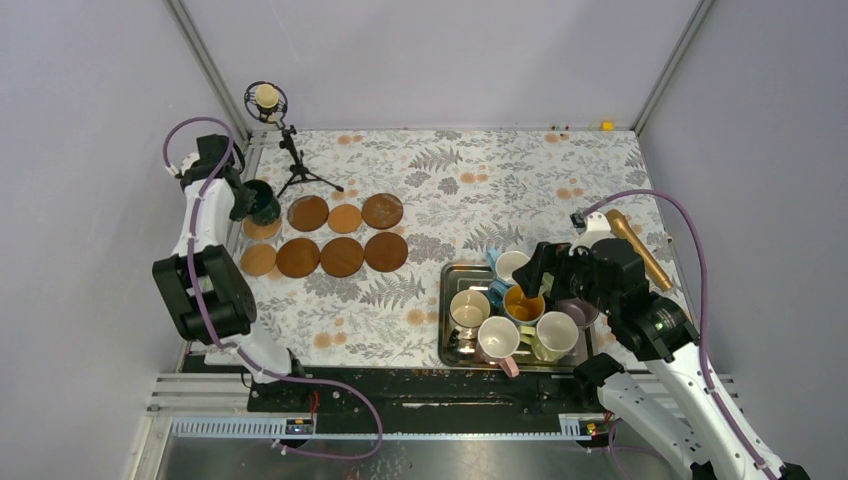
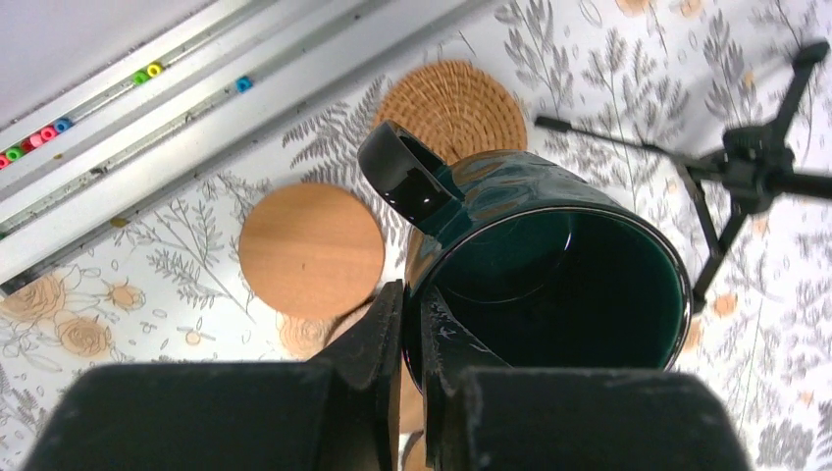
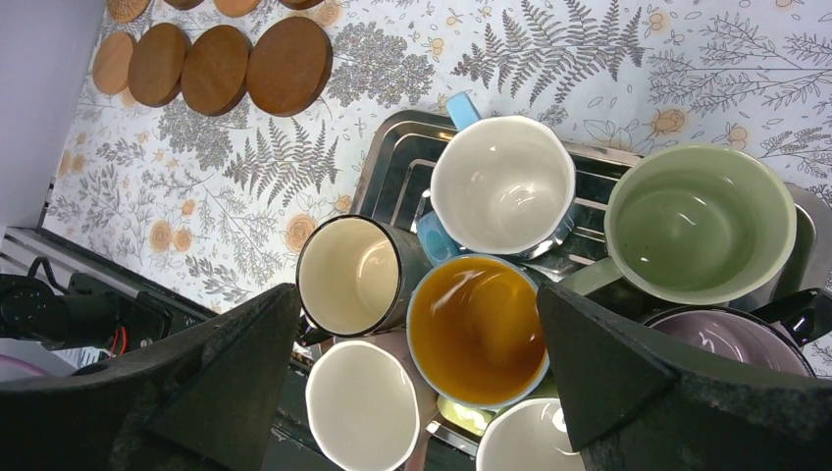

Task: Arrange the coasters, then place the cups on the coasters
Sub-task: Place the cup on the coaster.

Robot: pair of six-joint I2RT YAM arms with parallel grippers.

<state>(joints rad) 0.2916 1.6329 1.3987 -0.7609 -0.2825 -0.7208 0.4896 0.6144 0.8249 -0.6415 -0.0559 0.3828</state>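
Note:
The tilted dark green cup's base leaves the coaster below mostly bare and the cup would drop off if released now, so my left gripper should keep holding it, lower it about 6 cm and move it about 4 cm to the left first, then let go.
Several brown round coasters lie in two rows left of the table's middle. My left gripper is shut on the rim of a dark green cup over the back-left coaster. In the left wrist view the fingers pinch the wall of the green cup, which is tilted; whether it rests on the coaster I cannot tell. My right gripper hangs wide open above the cups in the tray, straddling the yellow-orange cup and touching nothing.
A steel tray holds a white cup, a pale green cup, a beige cup and a mauve cup. A microphone on a tripod stands behind the coasters. A gold cylinder lies at the right.

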